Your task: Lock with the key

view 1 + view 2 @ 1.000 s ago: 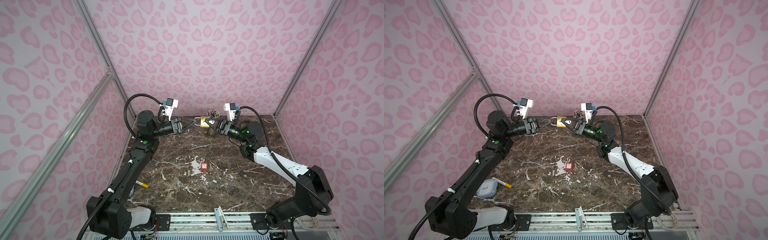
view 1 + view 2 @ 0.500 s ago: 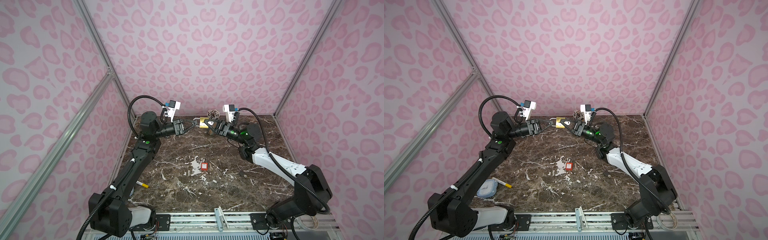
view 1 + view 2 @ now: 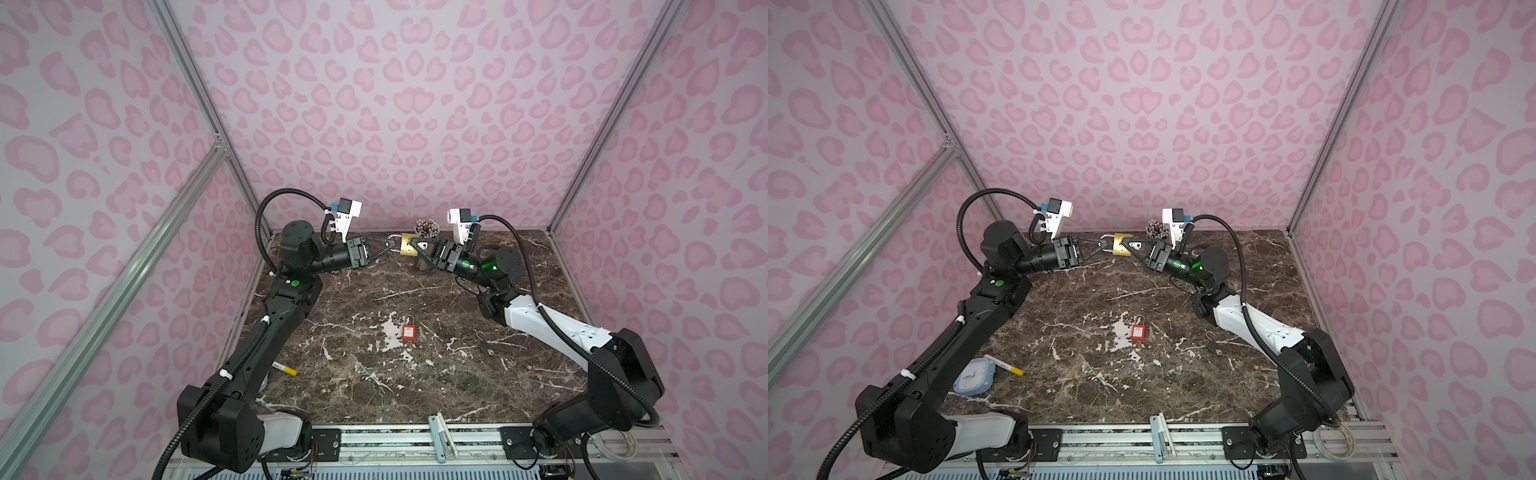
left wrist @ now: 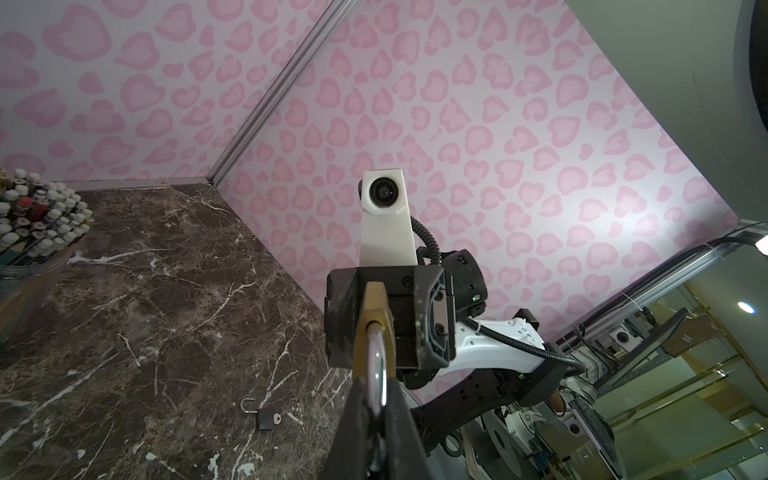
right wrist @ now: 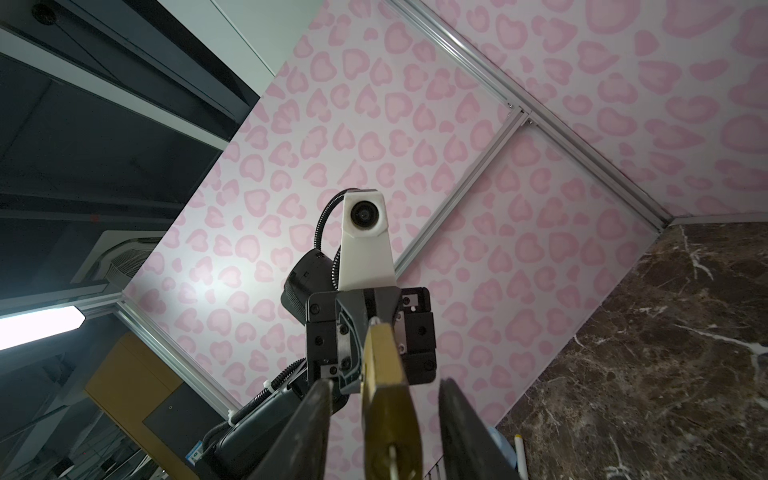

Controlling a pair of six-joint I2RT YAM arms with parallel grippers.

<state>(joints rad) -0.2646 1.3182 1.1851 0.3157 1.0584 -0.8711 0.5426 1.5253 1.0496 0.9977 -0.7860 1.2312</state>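
Note:
Next, my right gripper grabs the key by the end sticking out of the padlock's keyhole, to pull the silver key (image 3: pixel 422 245) out of the padlock (image 3: pixel 408 244).
A brass padlock (image 3: pixel 407 245) (image 3: pixel 1120 246) hangs in the air over the back of the table, between my two grippers. My left gripper (image 3: pixel 390 245) (image 3: pixel 1103 243) (image 4: pixel 377 386) is shut on its steel shackle (image 4: pixel 376 370). My right gripper (image 3: pixel 414 249) (image 3: pixel 1130 249) (image 5: pixel 385 384) stands open, with one finger on each side of the brass body (image 5: pixel 388 395) and a gap on both sides. A thin silver key (image 5: pixel 392 457) sticks out of the keyhole, between the right fingers.
A red padlock (image 3: pixel 408 332) lies mid-table. A small dark padlock (image 3: pixel 484 345) (image 4: pixel 264 417) lies to its right. A jar of pens (image 3: pixel 427 227) stands at the back wall. A yellow-capped marker (image 3: pixel 284 369) and a blue clock (image 3: pixel 974 376) lie by the left arm.
My left gripper has moved right and shut on the padlock's shackle. My right gripper has opened, and its fingers now stand clear of the lock.

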